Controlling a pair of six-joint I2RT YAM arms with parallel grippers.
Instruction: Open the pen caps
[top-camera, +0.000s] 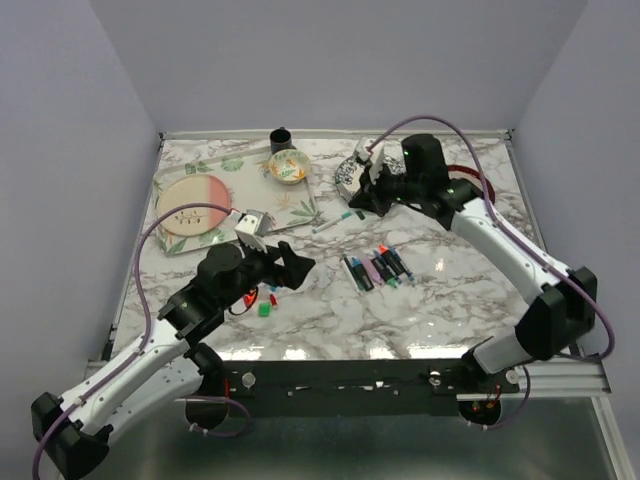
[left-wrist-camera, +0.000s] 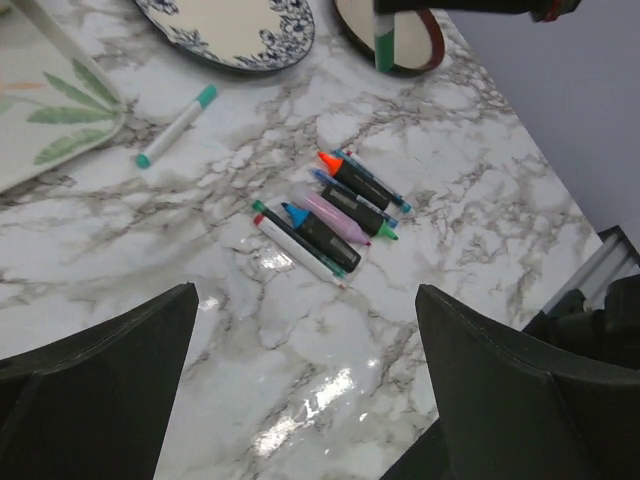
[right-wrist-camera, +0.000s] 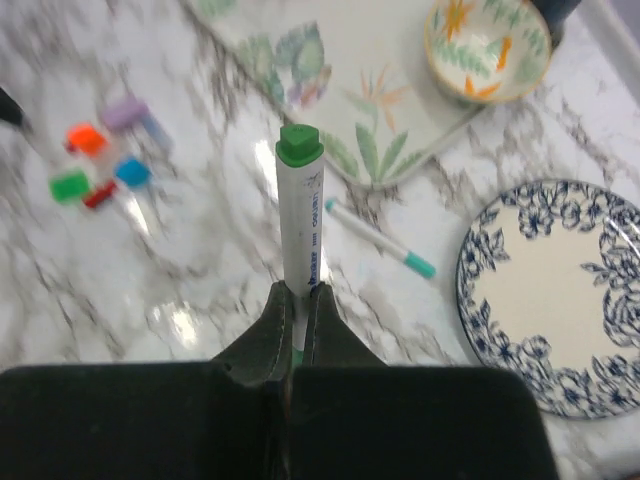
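My left gripper is to grab the green cap at the pen's far end and pull it off, and it should leave the white body to my right gripper.
My right gripper is shut on a thin white pen with a green cap on its far end, held above the table. The top view shows this gripper near the blue floral plate. Several uncapped pens lie side by side mid-table, seen also in the left wrist view as a cluster of pens. A teal-ended pen lies alone beside the tray. Loose pen caps, orange, lilac, green and blue, lie near my left gripper, which is open and holds nothing.
A leaf-patterned tray holds a small bowl. A pink plate sits at the left, a blue floral plate beside the right gripper, and a dark cup at the back edge.
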